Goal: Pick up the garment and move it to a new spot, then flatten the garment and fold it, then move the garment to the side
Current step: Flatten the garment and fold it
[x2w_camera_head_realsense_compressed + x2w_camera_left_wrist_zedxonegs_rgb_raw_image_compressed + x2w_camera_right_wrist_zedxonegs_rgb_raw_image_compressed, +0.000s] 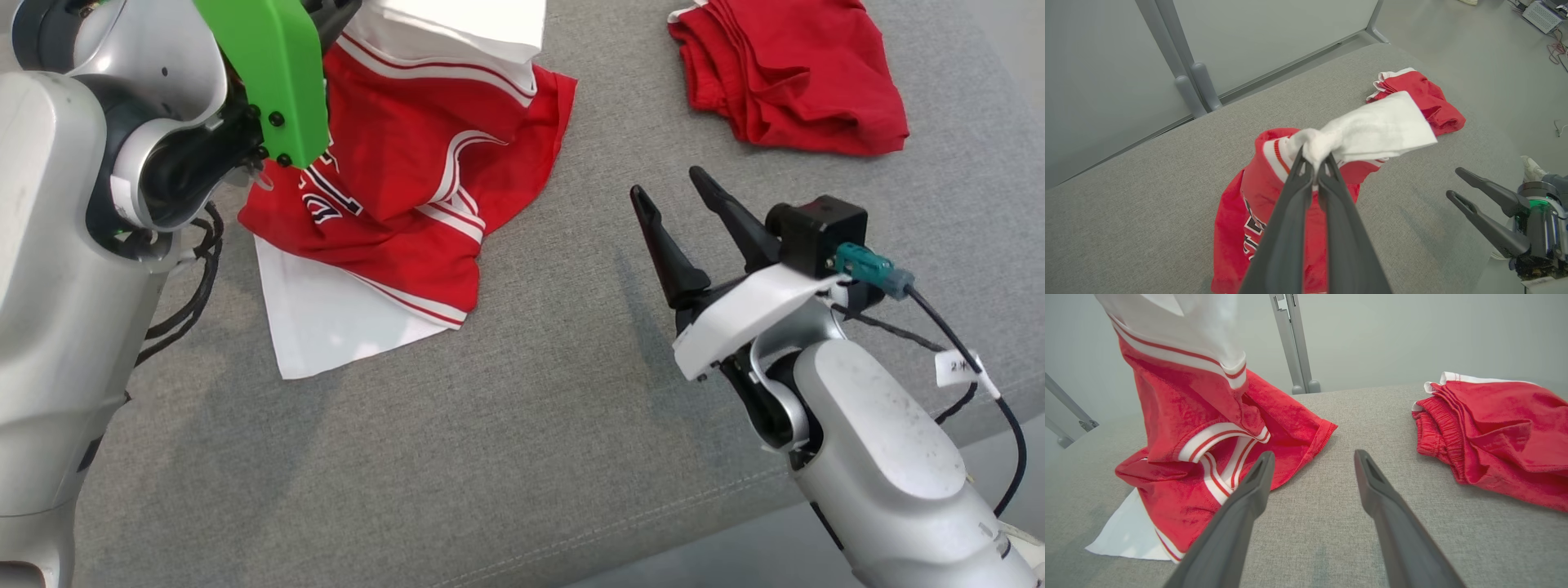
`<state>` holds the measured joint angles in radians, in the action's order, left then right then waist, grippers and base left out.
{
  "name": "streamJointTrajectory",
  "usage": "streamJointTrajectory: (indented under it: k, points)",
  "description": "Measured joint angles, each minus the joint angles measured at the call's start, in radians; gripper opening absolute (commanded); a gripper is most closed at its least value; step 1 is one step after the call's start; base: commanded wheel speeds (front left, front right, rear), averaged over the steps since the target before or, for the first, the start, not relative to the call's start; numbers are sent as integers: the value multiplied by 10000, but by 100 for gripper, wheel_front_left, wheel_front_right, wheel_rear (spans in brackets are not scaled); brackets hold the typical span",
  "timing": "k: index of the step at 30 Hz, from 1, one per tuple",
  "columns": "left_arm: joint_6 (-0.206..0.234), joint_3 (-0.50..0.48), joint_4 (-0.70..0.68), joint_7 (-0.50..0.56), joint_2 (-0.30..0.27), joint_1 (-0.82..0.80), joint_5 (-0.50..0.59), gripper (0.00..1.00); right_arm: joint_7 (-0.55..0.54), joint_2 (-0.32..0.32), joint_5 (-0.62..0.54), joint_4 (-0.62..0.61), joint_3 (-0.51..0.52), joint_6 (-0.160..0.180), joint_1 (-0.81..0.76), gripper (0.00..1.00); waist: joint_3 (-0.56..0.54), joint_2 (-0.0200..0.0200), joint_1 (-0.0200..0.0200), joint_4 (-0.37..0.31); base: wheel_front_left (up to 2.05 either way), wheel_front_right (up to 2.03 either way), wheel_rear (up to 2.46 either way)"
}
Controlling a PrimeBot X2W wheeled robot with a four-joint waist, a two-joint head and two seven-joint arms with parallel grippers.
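Next, the right gripper grabs the garment (408, 163) by its hemmed corner (566, 90), to spread the garment flat on the grey padded surface.
The garment (408, 163) is a red jersey with white stripes and a white part, half lifted off the grey padded surface (531, 425). My left gripper (1312, 163) is shut on a bunched white piece of the garment (1372, 130), and the red body hangs down below it onto the surface. In the head view those fingers show partly beside the left wrist's green cover (269, 73), running out of the top edge. My right gripper (668, 184) stands open to the right of the garment (1180, 416), above bare surface, with nothing between its fingers (1314, 455). The left wrist view shows it at the right edge (1453, 181).
A second red garment (792, 73) lies crumpled at the far right of the surface (1494, 433). Grey frame posts (1196, 85) stand beyond the far edge. The surface's front edge runs past my right arm at the lower right.
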<state>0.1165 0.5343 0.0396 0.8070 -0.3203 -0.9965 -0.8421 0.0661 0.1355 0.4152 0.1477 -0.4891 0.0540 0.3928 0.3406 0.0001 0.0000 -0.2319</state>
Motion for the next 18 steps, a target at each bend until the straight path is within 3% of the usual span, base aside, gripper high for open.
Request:
streamJointTrajectory:
  k: [10, 18]
  points:
    - [0, -309, -380, -159, 407, -145, -431, 0, -991, 449, -380, 1536, 132, 102, 1585, 100, 392, 0, 0, 678, 0, 0, 0]
    - [-6, -324, -884, -157, 573, -175, -752, 0, -1300, 453, -499, 2652, 88, 109, 2191, 100, 750, -1, 1, 1396, 0, 0, 0]
